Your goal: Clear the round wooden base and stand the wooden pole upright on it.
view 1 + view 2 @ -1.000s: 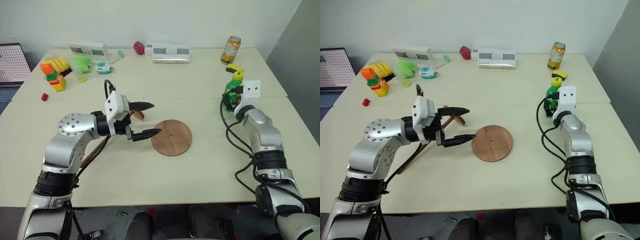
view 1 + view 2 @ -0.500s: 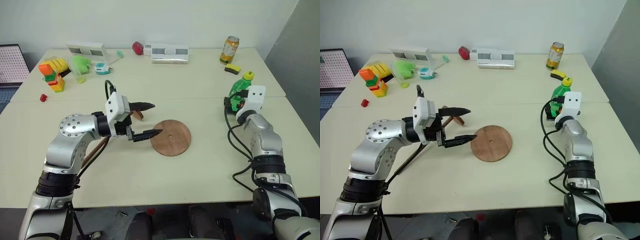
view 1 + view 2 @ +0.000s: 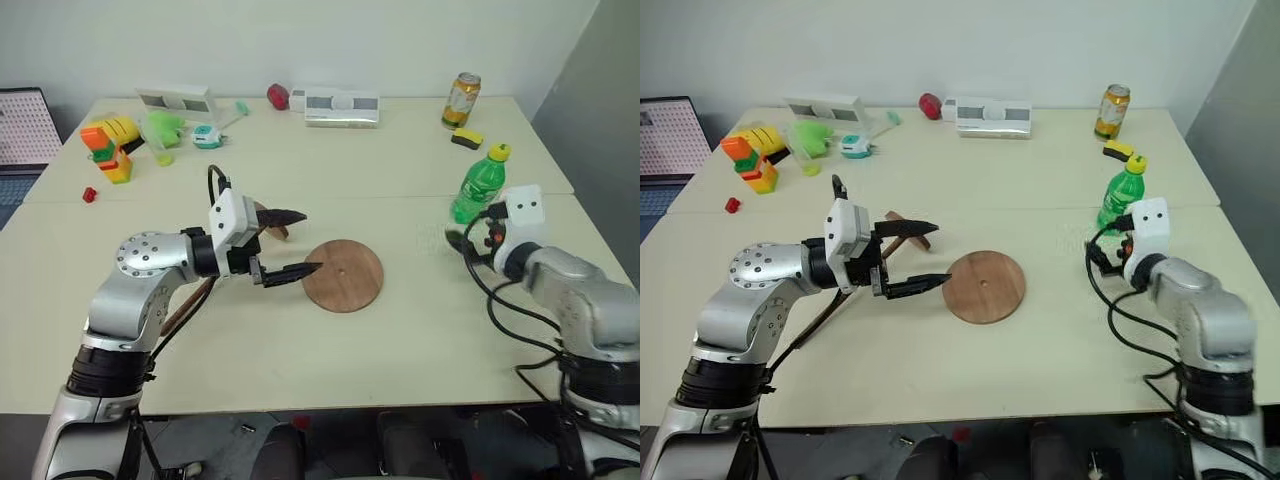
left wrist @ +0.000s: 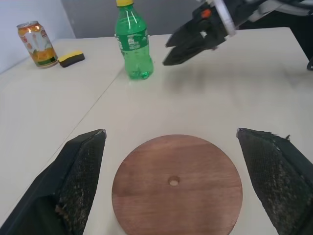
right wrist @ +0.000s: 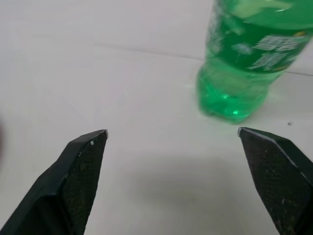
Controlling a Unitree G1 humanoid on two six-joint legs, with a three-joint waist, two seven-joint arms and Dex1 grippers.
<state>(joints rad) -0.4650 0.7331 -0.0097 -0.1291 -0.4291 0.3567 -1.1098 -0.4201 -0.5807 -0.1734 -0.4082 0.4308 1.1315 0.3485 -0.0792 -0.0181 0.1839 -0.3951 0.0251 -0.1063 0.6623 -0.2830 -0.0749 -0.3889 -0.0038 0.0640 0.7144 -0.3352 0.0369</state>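
Observation:
My open fingers are wider than the wooden pole's slim body, so my left gripper should next grab the pole there to stand the pole upright.
The round wooden base point(image 3: 343, 275) lies flat and bare in the middle of the table, its small centre hole point(image 4: 173, 182) visible. Just left of it, my left gripper point(image 3: 300, 243) hovers open and empty, fingers pointing at the disc. Behind that arm the wooden pole point(image 3: 190, 300) lies on the table, its crosspiece end point(image 3: 272, 226) partly hidden by the upper finger. On the right, my right gripper point(image 5: 172, 131) is open and empty, a short way back from an upright green bottle point(image 3: 478, 185).
At the back of the table are a soda can point(image 3: 461, 98), a yellow-and-black sponge point(image 3: 466, 138), a white box point(image 3: 342, 105), a red object point(image 3: 277, 95) and colourful toys point(image 3: 108, 148). The table's right edge point(image 3: 590, 215) runs close to the bottle.
My right gripper opened, let go of the green bottle and drew back towards me. The bottle now stands alone on the table. My left arm stayed in place.

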